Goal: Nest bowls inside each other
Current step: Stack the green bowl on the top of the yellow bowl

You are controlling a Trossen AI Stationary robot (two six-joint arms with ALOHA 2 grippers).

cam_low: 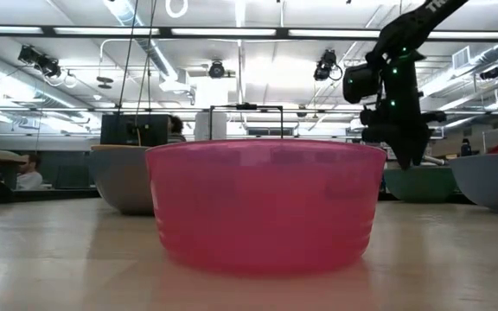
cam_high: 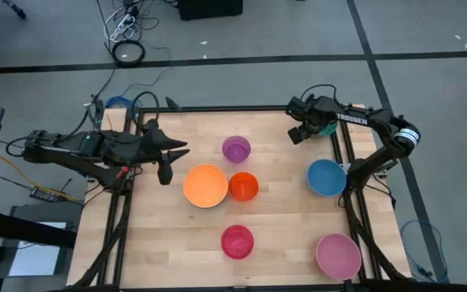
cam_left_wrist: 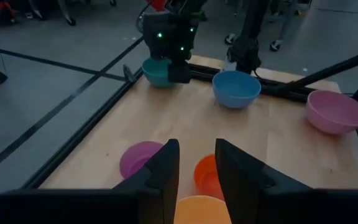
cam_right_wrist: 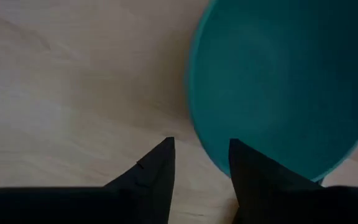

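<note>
My right gripper will grab the teal bowl by its rim next, to nest it inside the yellow-orange bowl point(cam_high: 205, 186).
Several bowls stand on their bases on the wooden table point(cam_high: 160, 243): purple point(cam_high: 236, 148), yellow-orange point(cam_high: 205, 186), orange point(cam_high: 243, 186), blue point(cam_high: 327, 177), magenta-red point(cam_high: 237, 241), pink point(cam_high: 338, 255), and teal point(cam_left_wrist: 156, 73) at the far right. My right gripper point(cam_right_wrist: 201, 158) is open and points steeply down just above the teal bowl's rim point(cam_right_wrist: 197, 124). One finger is over the bowl and the other over bare table. My left gripper point(cam_left_wrist: 196, 168) is open and hangs in the air at the table's left, beside the yellow-orange bowl.
The orange bowl touches the yellow-orange one at the table's middle. The blue bowl sits close to the right arm's frame rail point(cam_high: 349, 174). Bare wood lies at the near left and between the magenta-red and pink bowls. Cables point(cam_high: 128, 49) lie on the floor beyond the far edge.
</note>
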